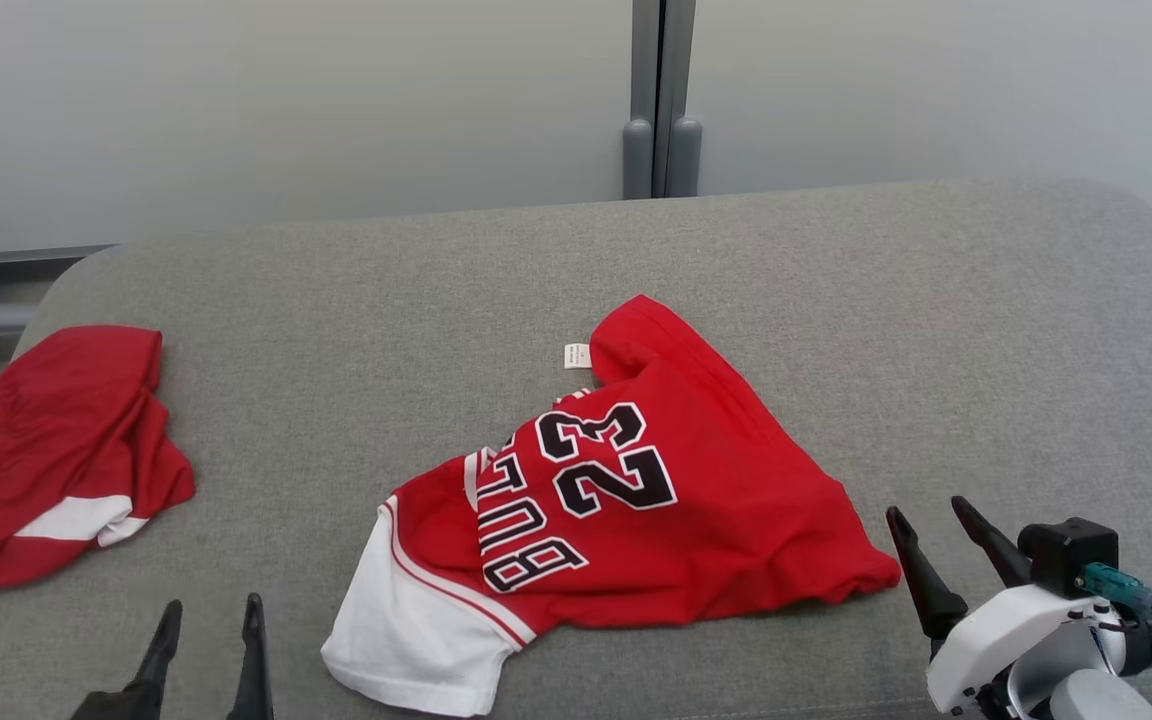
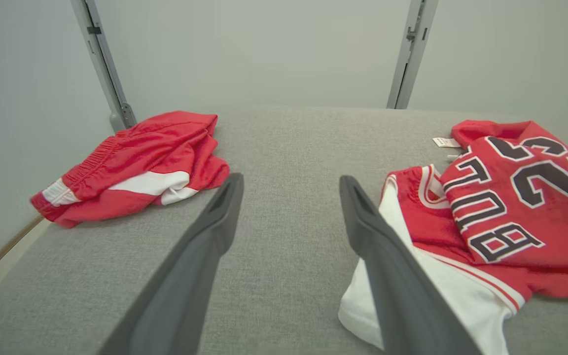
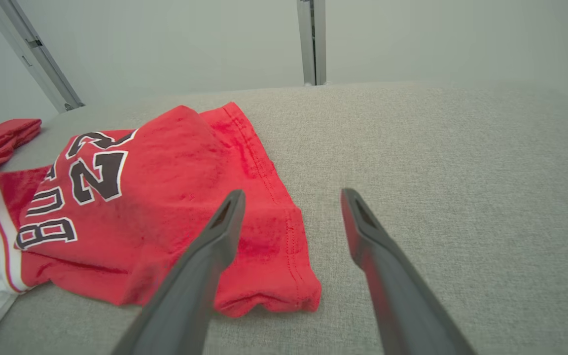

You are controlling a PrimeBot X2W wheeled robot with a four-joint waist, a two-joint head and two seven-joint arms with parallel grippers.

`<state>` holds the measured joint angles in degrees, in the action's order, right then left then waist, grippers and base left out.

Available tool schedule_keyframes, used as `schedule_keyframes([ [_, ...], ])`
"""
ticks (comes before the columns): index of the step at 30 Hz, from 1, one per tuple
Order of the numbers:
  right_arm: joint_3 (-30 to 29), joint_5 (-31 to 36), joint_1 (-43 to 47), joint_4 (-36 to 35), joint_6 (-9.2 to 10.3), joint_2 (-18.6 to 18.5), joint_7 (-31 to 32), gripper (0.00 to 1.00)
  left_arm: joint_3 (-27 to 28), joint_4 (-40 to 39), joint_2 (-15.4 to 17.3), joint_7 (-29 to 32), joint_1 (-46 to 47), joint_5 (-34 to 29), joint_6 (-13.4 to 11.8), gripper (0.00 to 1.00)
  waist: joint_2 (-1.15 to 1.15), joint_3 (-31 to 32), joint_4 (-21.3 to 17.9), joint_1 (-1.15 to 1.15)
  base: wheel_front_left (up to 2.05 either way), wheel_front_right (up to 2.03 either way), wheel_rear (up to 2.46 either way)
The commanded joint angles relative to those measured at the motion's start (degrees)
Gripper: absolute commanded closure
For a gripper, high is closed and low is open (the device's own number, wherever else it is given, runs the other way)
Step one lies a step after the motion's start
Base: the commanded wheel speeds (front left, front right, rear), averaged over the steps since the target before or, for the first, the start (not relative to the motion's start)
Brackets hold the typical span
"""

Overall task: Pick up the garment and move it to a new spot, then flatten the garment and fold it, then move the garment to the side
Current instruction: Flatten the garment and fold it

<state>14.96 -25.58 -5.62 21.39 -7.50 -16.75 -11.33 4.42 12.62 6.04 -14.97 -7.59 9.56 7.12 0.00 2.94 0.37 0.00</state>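
My right gripper picks up the jersey (image 2: pixel 511 207) by its red hem corner next, where the jersey's loose edge ripples up off the flat grey surface.
The garment (image 1: pixel 636 490) is a red jersey with a black "23", lettering and a white sleeve, lying crumpled in the middle of the grey padded surface (image 1: pixel 836 300). It also appears at the right of the left wrist view as the jersey (image 2: pixel 511 207) and at the left of the right wrist view as the jersey (image 3: pixel 165 207). My left gripper (image 1: pixel 213 612) stands open at the lower left, short of the white sleeve, holding nothing. My right gripper (image 1: pixel 931 518) is open just beside the jersey's right corner, empty.
A second red and white piece of clothing (image 1: pixel 56 450) lies bunched at the surface's left edge, seen too as the bunched clothing (image 2: pixel 136 162). A small white tag (image 1: pixel 577 355) sticks out by the jersey's bottom hem. Pale wall panels with a grey post (image 1: pixel 663 100) stand behind.
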Motion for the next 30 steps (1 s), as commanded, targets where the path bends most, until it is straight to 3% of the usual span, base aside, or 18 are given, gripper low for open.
schedule_keyframes([
  [1, -0.3, 0.4, -0.2, 0.8, 0.02, 0.0, 1.0, 0.0, -0.8, 1.4, 0.5, -0.2, 0.4, 0.5, 0.3, 0.0, 0.0, -0.1, 0.0, 0.0, 0.0, 0.0, 0.0],
  [11, 0.5, 0.5, -3.4, 7.6, 0.02, 1.1, 4.6, 0.0, -10.1, 14.2, 4.4, 1.9, 5.9, 7.0, 0.4, 0.0, 0.0, -1.3, -0.7, 0.0, 0.0, 0.0, 0.0],
  [20, 3.4, -0.4, -7.9, 15.5, 0.02, 2.8, 4.1, 0.0, -17.9, 23.0, 7.3, 1.2, 10.3, 12.7, 0.4, 0.0, 0.0, -2.8, -1.4, 0.0, 0.0, 0.0, 0.0],
  [30, 7.1, -2.6, -12.8, 25.0, 0.02, 4.9, 2.1, 0.0, -26.7, 30.4, 8.4, 0.8, 15.9, 18.1, 0.4, 0.0, 0.0, -4.3, -0.7, 0.0, 0.0, 0.0, 0.0],
])
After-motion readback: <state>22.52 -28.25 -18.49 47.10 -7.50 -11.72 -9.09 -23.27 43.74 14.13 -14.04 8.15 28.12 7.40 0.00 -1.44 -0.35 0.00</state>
